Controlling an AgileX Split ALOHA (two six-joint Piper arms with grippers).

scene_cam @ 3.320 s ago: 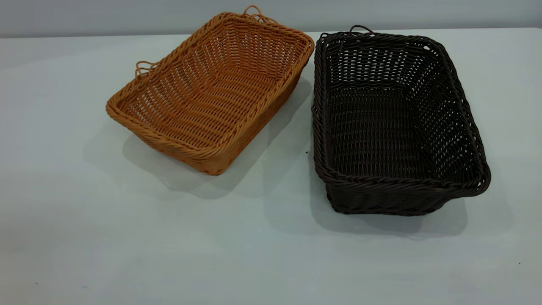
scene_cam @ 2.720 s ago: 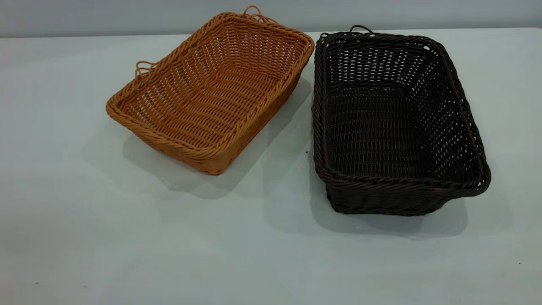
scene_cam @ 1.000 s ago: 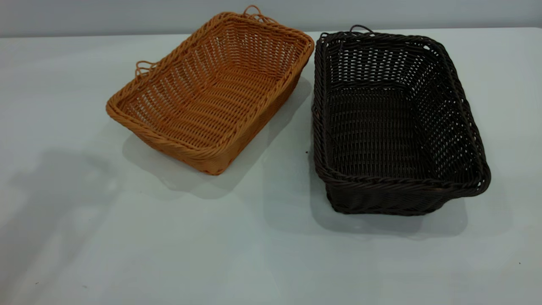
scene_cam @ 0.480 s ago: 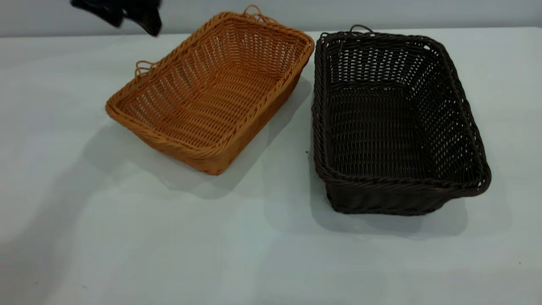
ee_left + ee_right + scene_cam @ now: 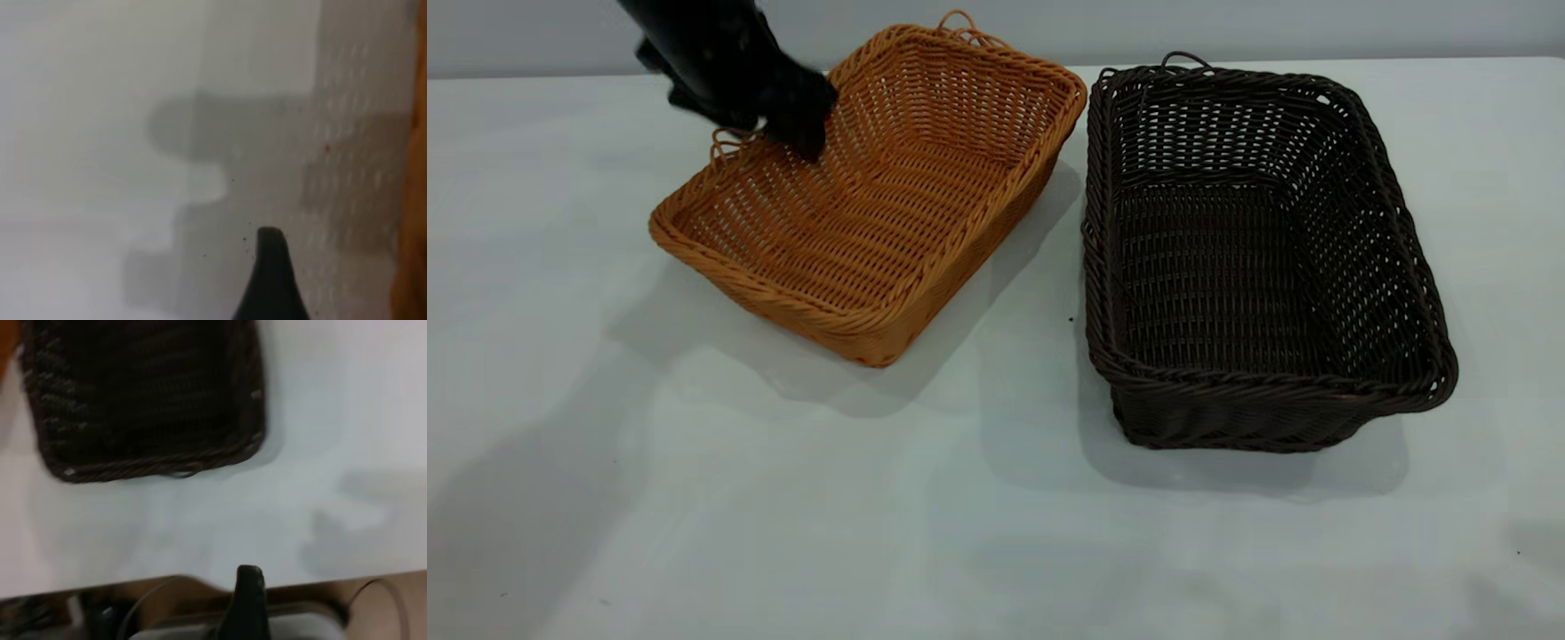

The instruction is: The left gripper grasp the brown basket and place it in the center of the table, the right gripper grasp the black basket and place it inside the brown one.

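Note:
My left gripper is to pinch the brown basket (image 5: 871,196) next by its long rim beside the loop handle (image 5: 725,142), to place the basket in the center of the table.
The brown basket (image 5: 871,196) sits left of centre on the table (image 5: 694,498), turned at an angle. The black basket (image 5: 1254,249) sits right of it, close by and not touching. My left gripper (image 5: 796,133) hangs over the brown basket's far left rim beside a loop handle (image 5: 725,142). It looks open. In the left wrist view one dark finger (image 5: 270,273) shows over the table, with the basket's orange edge (image 5: 410,267) beside it. My right gripper (image 5: 300,603) is out of the exterior view. One finger (image 5: 248,597) shows near the table edge, far from the black basket (image 5: 143,393).
The white tabletop stretches bare in front of both baskets. A grey wall (image 5: 1227,27) runs behind the table. In the right wrist view the table's near edge (image 5: 373,577) and dark cables (image 5: 133,613) lie below the gripper.
My left arm has come in from the top left and dropped to the brown basket's far left rim. Both baskets stay where they were.

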